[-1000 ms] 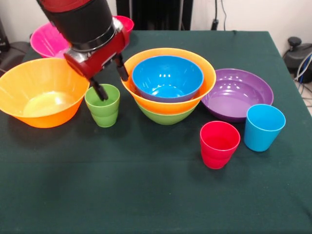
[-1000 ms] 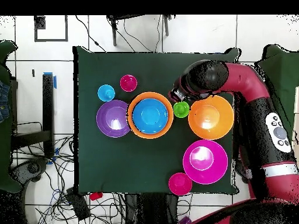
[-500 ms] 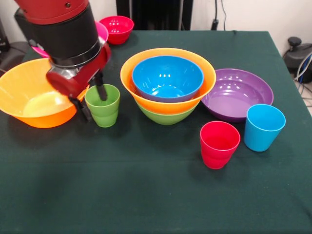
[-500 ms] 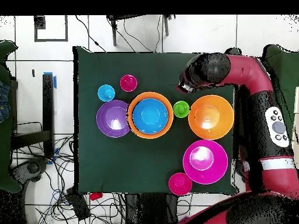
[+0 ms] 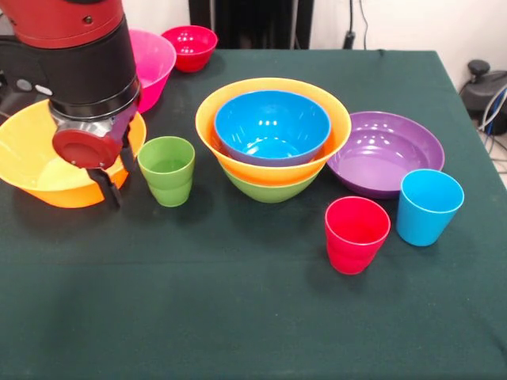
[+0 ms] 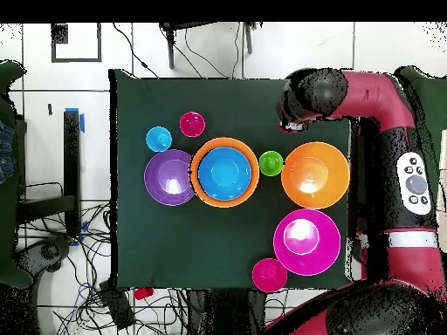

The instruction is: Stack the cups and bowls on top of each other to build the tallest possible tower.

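My gripper grips the orange bowl by its rim (image 5: 49, 188) next, to nest this second orange bowl on the stacked bowls.
The green cup (image 5: 166, 170) stands upright on the table between the tower and a loose large orange bowl (image 5: 40, 158). The tower (image 5: 272, 142) is a green bowl at the base, a large orange bowl in it and the blue bowl (image 5: 272, 127) on top. My gripper (image 5: 119, 182) is open and empty, just left of the green cup, at the loose orange bowl's near rim. The red cup (image 5: 356, 234) and the light blue cup (image 5: 428, 207) stand in front of the purple bowl (image 5: 386, 153). In the overhead view the gripper (image 6: 292, 125) is apart from the green cup (image 6: 271, 163).
The pink bowl (image 5: 152, 57) and the small red bowl (image 5: 188, 46) sit at the table's far left, behind my arm. The dark green cloth (image 5: 238, 317) covers the table. Cables lie on the floor (image 6: 79, 262) beside the table.
My gripper has drawn away from the green cup, leftward in the front view, to the loose orange bowl's rim. The cup stays where it was.
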